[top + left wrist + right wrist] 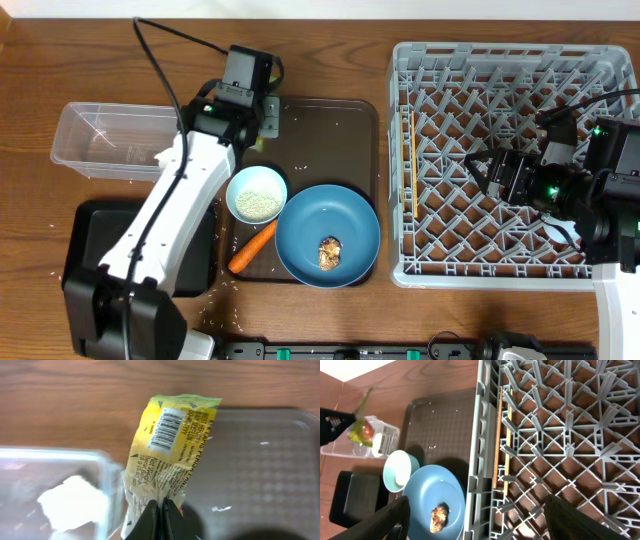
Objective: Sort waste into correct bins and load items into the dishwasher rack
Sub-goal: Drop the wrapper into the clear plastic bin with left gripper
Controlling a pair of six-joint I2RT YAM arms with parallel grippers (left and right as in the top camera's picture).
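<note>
The wrapper hangs outside the clear box's rim. I will shift the wrapper over the box's opening before my left gripper lets go of it.
My left gripper (161, 516) is shut on the lower end of the yellow-green printed wrapper (170, 450), which hangs over the gap between the clear box (55, 460) and the brown serving tray (255, 465). Crumpled white paper (74, 502) lies inside the box. From overhead, this gripper (263, 113) is at the tray's far left corner. On the tray sit a rice-filled bowl (257, 193), a carrot (252, 248) and the blue plate (345, 225) bearing a brown lump (330, 252). My right gripper (482, 170) hangs open and empty over the dishwasher rack (500, 60).
The black tray (95, 235) lies at the front left, partly under my left arm. A thin wooden stick (411, 150) lies along the rack's left side. Rice grains are scattered on the table near the tray's front left corner (222, 290).
</note>
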